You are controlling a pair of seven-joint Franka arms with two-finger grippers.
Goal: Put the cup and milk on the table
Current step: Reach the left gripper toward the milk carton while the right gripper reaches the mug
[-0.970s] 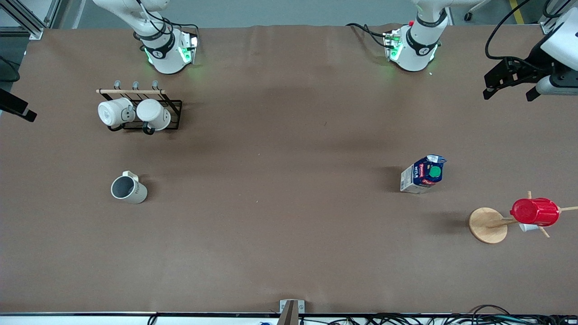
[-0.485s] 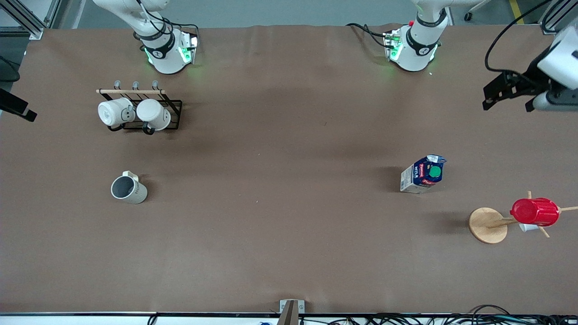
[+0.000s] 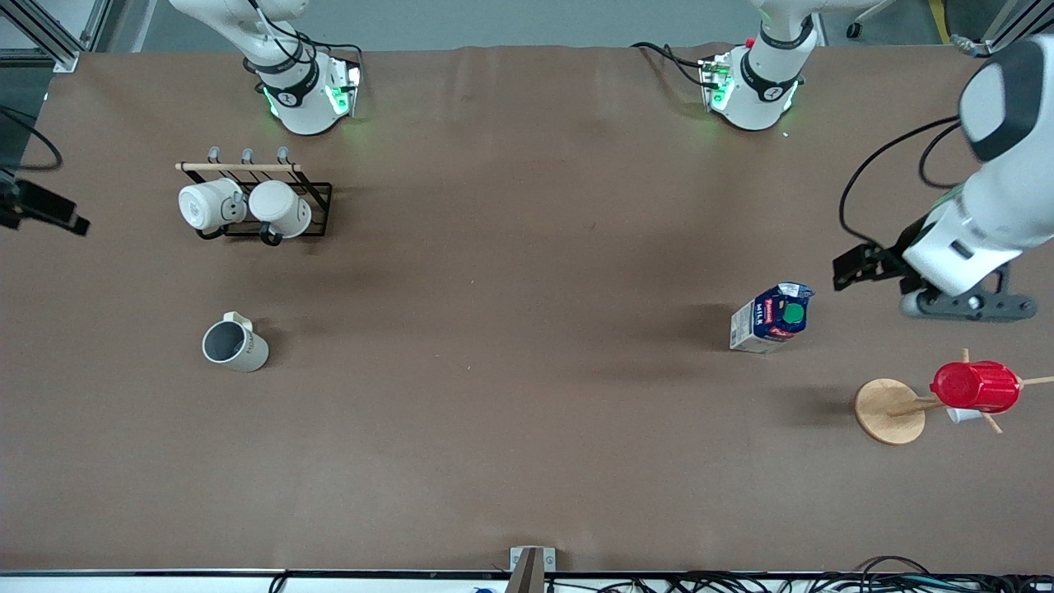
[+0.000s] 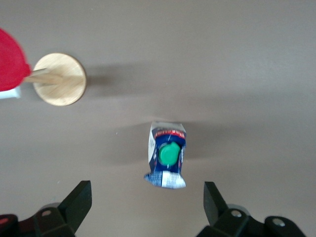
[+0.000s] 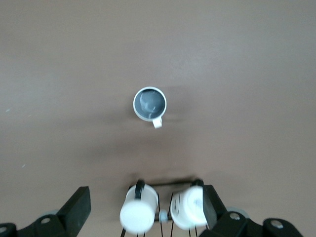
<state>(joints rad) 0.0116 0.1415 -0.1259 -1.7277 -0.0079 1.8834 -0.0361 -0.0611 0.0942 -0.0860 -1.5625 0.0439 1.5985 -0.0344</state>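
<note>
The white cup stands on the tabletop with its opening up, so my right gripper will grab it by its rim (image 3: 207,334) (image 5: 137,94) next.
The cup (image 3: 235,344) stands upright on the brown table (image 3: 527,247) toward the right arm's end, dark inside showing; the right wrist view has it (image 5: 150,104) too. The milk (image 3: 771,318) stands upright toward the left arm's end, green cap up, and shows in the left wrist view (image 4: 168,154). My left gripper (image 3: 874,276) hangs open and empty in the air beside the milk (image 4: 147,195). My right gripper (image 3: 49,212) shows only at the view's edge; its wrist view has it open and empty (image 5: 147,197) high over the mug rack.
A black wire rack (image 3: 317,191) holds two white mugs (image 3: 280,207), farther from the front camera than the cup. A red plastic cup (image 3: 976,385) hangs on a peg stand with a round wooden disc base (image 3: 889,410), nearer than the milk.
My left arm has swung down from near the table's end by the bases to a spot beside the milk. My right gripper has shifted slightly into view. Cup and milk have not moved.
</note>
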